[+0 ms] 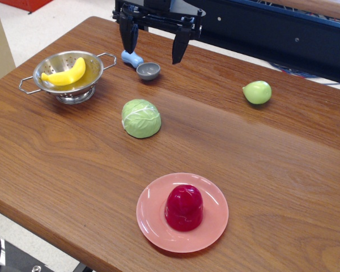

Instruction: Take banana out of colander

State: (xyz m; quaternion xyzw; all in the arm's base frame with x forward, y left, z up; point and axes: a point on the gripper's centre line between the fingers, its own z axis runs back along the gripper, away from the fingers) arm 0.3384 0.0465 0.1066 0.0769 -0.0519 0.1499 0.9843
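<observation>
Next, my gripper grips the yellow banana by its curved middle (64,76) to take it out.
The bright-yellow toy banana (65,74) lies inside the shiny perforated steel colander (93,59), which stands on its ring base at the table's far left. Its two wire loop handles stick out to the left and right. My gripper (155,48) hangs at the back of the table, to the right of the colander and well apart from it. Its two black fingers point down, spread wide, with nothing between them.
A small grey scoop with a blue handle (143,66) lies just under the gripper. A green cabbage (141,118) sits mid-table, a round green fruit (257,92) at the right, and a pink plate (215,226) with a red dome-shaped toy (184,207) at the front.
</observation>
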